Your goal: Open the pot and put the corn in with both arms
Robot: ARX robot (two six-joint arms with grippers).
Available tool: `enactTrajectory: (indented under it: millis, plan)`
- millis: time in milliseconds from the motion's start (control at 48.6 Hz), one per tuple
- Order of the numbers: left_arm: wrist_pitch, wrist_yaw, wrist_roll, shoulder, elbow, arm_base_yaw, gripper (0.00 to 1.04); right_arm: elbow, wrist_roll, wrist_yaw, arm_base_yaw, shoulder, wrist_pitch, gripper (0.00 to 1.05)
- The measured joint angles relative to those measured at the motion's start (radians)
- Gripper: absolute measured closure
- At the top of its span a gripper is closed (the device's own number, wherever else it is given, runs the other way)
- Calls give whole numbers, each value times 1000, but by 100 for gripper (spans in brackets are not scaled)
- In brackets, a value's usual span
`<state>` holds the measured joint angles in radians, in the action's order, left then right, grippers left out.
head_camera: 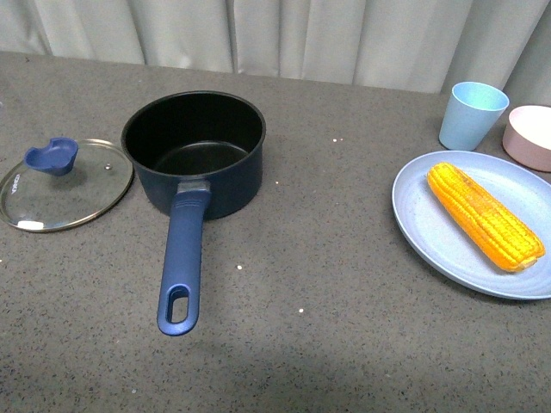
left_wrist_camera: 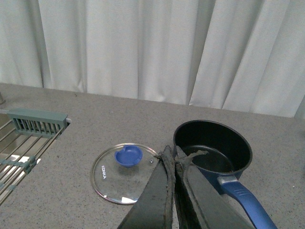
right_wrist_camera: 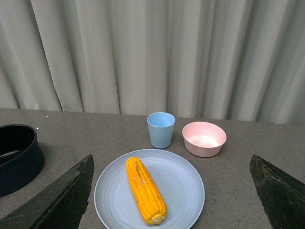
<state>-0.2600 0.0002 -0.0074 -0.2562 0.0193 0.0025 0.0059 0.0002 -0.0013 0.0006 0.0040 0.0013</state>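
Next, my right gripper grips the corn by its pale cut end (right_wrist_camera: 155, 217) to put it into the open pot (right_wrist_camera: 16, 160).
The dark navy pot (head_camera: 194, 151) stands open and empty left of centre, its long blue handle (head_camera: 182, 267) pointing toward me. Its glass lid (head_camera: 65, 183) with a blue knob lies flat on the table left of the pot. The corn (head_camera: 484, 215) lies on a light blue plate (head_camera: 435, 232) at the right. No arm shows in the front view. My left gripper (left_wrist_camera: 174, 152) is shut and empty, raised on the near side, short of the lid (left_wrist_camera: 125, 171) and the pot (left_wrist_camera: 212, 148). My right gripper (right_wrist_camera: 171, 191) is open wide, short of the plate on its near side, with the corn (right_wrist_camera: 145, 190) between its fingers' lines.
A light blue cup (head_camera: 471, 114) and a pink bowl (head_camera: 529, 136) stand behind the plate at the far right. A metal dish rack (left_wrist_camera: 24, 143) sits left of the lid in the left wrist view. Grey curtains hang along the table's far edge.
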Motion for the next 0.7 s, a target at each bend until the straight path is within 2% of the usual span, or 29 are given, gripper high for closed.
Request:
enactTrajectory:
  millis: [288, 432, 638, 700]
  plan:
    - [81, 0, 0, 81, 0, 0, 101, 0, 0, 0, 0, 0, 0, 9]
    - [249, 0, 0, 228, 0, 0, 101, 0, 0, 0, 0, 0, 0, 9]
    - [257, 0, 0, 250, 0, -1, 101, 0, 0, 0, 0, 0, 0, 9]
    - [258, 0, 0, 250, 0, -1, 94, 0, 0, 0, 0, 0, 0, 9]
